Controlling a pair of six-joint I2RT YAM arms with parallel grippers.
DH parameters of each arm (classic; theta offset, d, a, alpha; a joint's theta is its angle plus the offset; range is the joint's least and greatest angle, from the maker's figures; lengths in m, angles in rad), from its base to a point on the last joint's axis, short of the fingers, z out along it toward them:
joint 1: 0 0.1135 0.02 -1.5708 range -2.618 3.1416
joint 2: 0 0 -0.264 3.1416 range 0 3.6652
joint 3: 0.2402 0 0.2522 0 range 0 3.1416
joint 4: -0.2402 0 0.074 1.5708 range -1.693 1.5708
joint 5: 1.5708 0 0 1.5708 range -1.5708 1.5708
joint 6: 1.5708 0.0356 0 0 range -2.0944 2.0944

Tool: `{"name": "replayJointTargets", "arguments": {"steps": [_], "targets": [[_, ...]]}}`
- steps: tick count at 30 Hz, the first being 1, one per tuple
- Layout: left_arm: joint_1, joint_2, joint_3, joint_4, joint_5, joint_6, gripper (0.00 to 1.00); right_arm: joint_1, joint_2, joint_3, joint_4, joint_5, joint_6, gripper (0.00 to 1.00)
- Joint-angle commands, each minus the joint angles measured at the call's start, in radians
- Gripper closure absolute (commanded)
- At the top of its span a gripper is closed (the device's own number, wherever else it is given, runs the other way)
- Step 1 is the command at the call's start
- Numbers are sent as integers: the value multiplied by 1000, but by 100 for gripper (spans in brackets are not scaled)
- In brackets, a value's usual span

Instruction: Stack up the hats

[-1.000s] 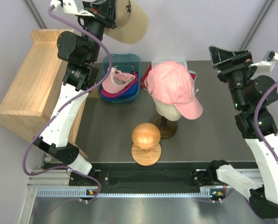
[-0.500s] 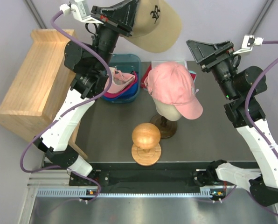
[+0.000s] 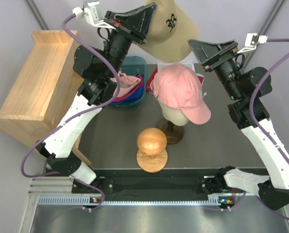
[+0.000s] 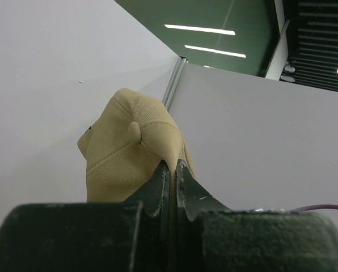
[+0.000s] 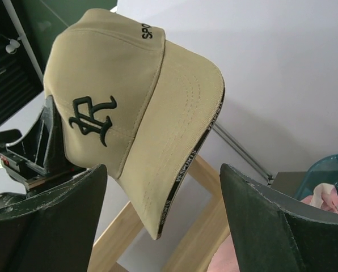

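My right gripper grabs the tan hat (image 3: 171,26) by its brim tip (image 3: 190,43) next, which leaves the opening of the tan hat's top free to stack over the pink hat.
A tan hat (image 3: 171,26) with a black embroidered letter hangs in the air behind the table, above the far side of the pink hat (image 3: 178,90). My left gripper (image 3: 152,10) is shut on the tan hat's back edge; in the left wrist view the cloth (image 4: 129,153) is pinched between the closed jaws of that gripper (image 4: 173,164). My right gripper (image 3: 193,45) is open just right of the brim. In the right wrist view the tan hat (image 5: 118,96) fills the frame and its brim tip hangs between the right gripper's (image 5: 162,170) spread fingers, untouched. The pink hat sits on a cream mannequin head (image 3: 174,116).
A teal bin (image 3: 135,59) at the back left holds more hats, pink (image 3: 127,82) over magenta and blue. A wooden ball on a stand (image 3: 152,141) stands in front of the mannequin head. A wooden shelf (image 3: 38,87) stands off the table's left edge.
The left arm has swung the tan hat rightward, over the back of the table. The right arm has moved left and up, so its open fingers now face the brim.
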Motion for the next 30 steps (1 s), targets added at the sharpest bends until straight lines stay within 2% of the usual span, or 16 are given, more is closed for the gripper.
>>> {"name": "replayJointTargets", "arguments": {"steps": [1,5,14,19,22,25,26,27,28,30], "targets": [[-18,-37,8,40,-14,1,100,17,28,33,85,-68,21,20],[-29,-36,9,23,-26,7,100,17,60,36,122,-110,44,22],[-34,-69,-71,54,-57,25,100,18,89,59,127,-134,42,47],[-32,-65,-69,68,-56,38,100,17,86,50,131,-131,44,49],[-32,-65,-66,69,-56,54,100,18,71,27,137,-116,41,61],[-32,-63,-69,62,-56,77,100,18,65,26,145,-105,39,77],[-32,-63,-75,55,-60,85,100,17,63,29,147,-102,38,89],[-32,-65,-78,52,-65,94,100,15,62,30,139,-99,44,95],[-32,-66,-81,49,-69,120,100,15,57,32,131,-93,50,100],[-32,-72,-98,31,-98,156,100,17,49,41,95,-67,68,100]]}}
